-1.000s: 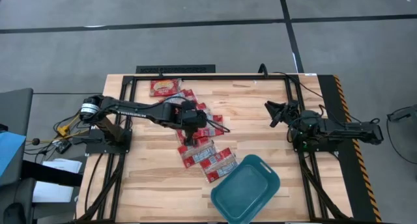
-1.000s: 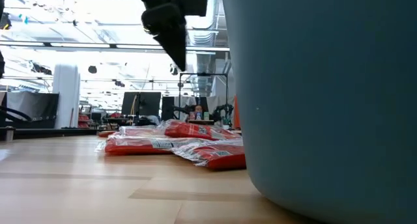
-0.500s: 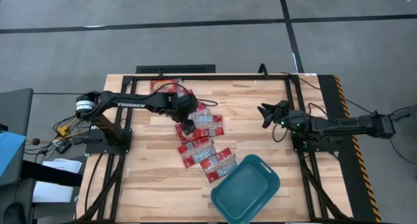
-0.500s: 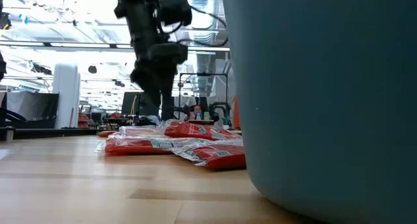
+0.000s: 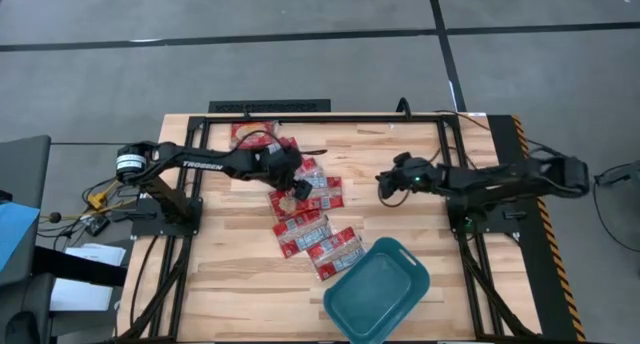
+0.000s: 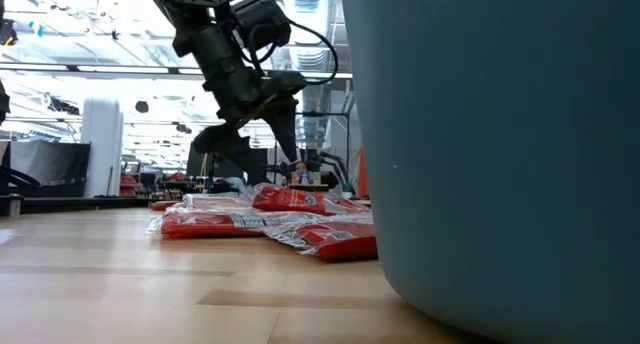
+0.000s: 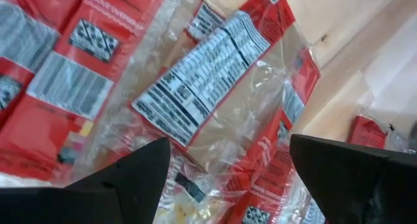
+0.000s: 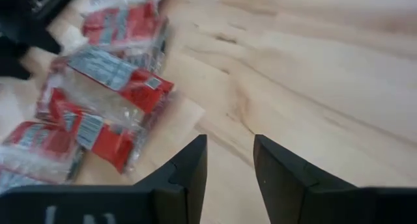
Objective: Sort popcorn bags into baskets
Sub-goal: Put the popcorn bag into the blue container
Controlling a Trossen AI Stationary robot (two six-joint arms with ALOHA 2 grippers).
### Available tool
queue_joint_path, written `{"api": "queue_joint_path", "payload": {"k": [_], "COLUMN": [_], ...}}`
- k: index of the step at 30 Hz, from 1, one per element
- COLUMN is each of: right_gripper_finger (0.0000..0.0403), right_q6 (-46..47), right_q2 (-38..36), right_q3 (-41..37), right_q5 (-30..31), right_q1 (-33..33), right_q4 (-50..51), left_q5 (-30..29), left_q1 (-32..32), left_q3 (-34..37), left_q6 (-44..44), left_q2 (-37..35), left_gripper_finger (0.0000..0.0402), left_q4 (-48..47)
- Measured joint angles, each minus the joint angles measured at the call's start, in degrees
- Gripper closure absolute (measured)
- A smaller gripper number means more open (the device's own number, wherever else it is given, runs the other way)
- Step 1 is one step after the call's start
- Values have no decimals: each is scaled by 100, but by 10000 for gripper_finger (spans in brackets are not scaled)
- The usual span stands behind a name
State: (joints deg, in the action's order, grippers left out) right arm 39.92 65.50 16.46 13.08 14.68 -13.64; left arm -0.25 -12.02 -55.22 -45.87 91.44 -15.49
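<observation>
I should next grab the bag with my left gripper by its clear wrapper edge (image 7: 218, 155), so the popcorn can go into the teal basket.
Several red popcorn bags (image 5: 310, 224) lie flat in a loose overlapping row on the wooden table, from the far left toward the teal tub (image 5: 377, 289) at the near edge. They also show in the low view (image 6: 270, 224). My left gripper (image 5: 293, 192) is open low over the middle of the row. Its fingers stand on either side of a bag with a clear window and a printed label (image 7: 208, 87). My right gripper (image 5: 383, 186) is open and empty over bare wood right of the bags. It faces the bags (image 8: 104, 100).
The tub's wall (image 6: 480, 134) fills the right of the low view. One bag (image 5: 255, 134) lies apart at the far edge. A black metal frame (image 5: 320, 117) runs round the table. Bare wood (image 5: 400, 144) lies between the bags and my right arm's base.
My left gripper has come down from high over the row to just above the bags, shifting a little toward the far edge, and has turned. My right gripper has reached toward the table's left, closer to the bags. The bags have stayed in place.
</observation>
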Motion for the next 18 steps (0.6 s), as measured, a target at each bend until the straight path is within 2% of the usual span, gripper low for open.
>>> {"api": "queue_joint_path", "payload": {"k": [8, 13, 18], "right_gripper_finger": [259, 261, 256], "right_q6": [380, 376, 330], "right_q2": [1584, 2355, 3024], "right_q3": [326, 806, 1313], "right_q5": [-197, -256, -207], "right_q1": [-131, -236, -313], "right_q4": [-953, -969, -990], "left_q5": [-259, -293, -564], "left_q1": [245, 350, 483], "left_q3": [-2, -2, -2], "left_q6": [-201, -378, -637], "left_q2": [2, 4, 4], "left_gripper_finger": [98, 98, 98], "left_q4": [-429, -579, -509]}}
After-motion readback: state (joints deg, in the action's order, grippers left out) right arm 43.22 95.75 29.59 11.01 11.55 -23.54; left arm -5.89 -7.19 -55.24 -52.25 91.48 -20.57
